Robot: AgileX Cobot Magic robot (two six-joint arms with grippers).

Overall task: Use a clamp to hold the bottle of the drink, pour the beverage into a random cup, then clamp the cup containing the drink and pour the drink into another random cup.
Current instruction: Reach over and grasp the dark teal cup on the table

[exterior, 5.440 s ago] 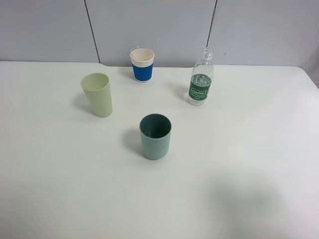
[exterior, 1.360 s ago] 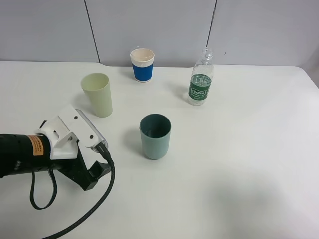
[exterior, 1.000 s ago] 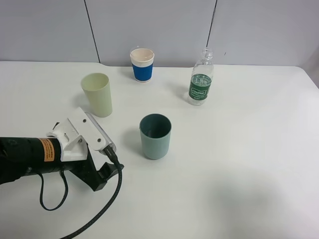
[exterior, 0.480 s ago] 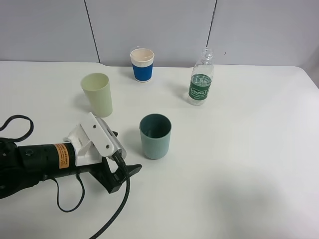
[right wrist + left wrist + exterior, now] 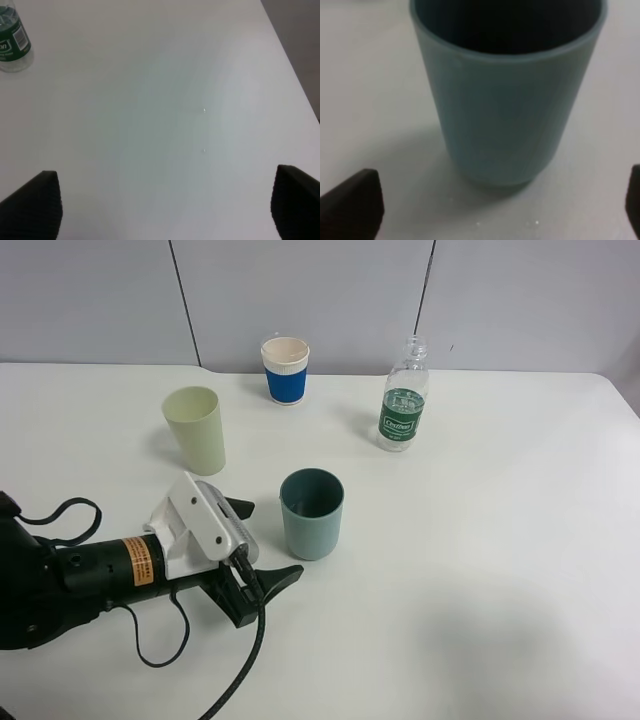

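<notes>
Next, my left gripper takes hold of the teal cup by its outer side (image 5: 311, 530), which leaves the teal cup's opening (image 5: 312, 491) free for pouring the drink.
A clear bottle with a green label (image 5: 404, 400) stands uncapped at the back right of the white table (image 5: 480, 570). A teal cup (image 5: 312, 512) stands mid-table. A pale green cup (image 5: 196, 430) stands back left, and a blue-sleeved paper cup (image 5: 286, 370) at the back. My left gripper (image 5: 265, 542) is open just left of the teal cup, its fingers reaching toward the cup's two sides without touching. In the left wrist view the teal cup (image 5: 505, 100) fills the frame between the open gripper (image 5: 492, 207). My right gripper (image 5: 162, 205) is open and empty, far from the bottle (image 5: 12, 42).
The left arm's black body and cable (image 5: 90, 575) lie across the front left of the table. A grey panelled wall (image 5: 320, 290) runs behind the table. The table's right edge (image 5: 290, 70) shows in the right wrist view.
My left arm came in from the left and moved right toward the teal cup, ending with its open fingers beside the cup. The cups and bottle have not moved.
</notes>
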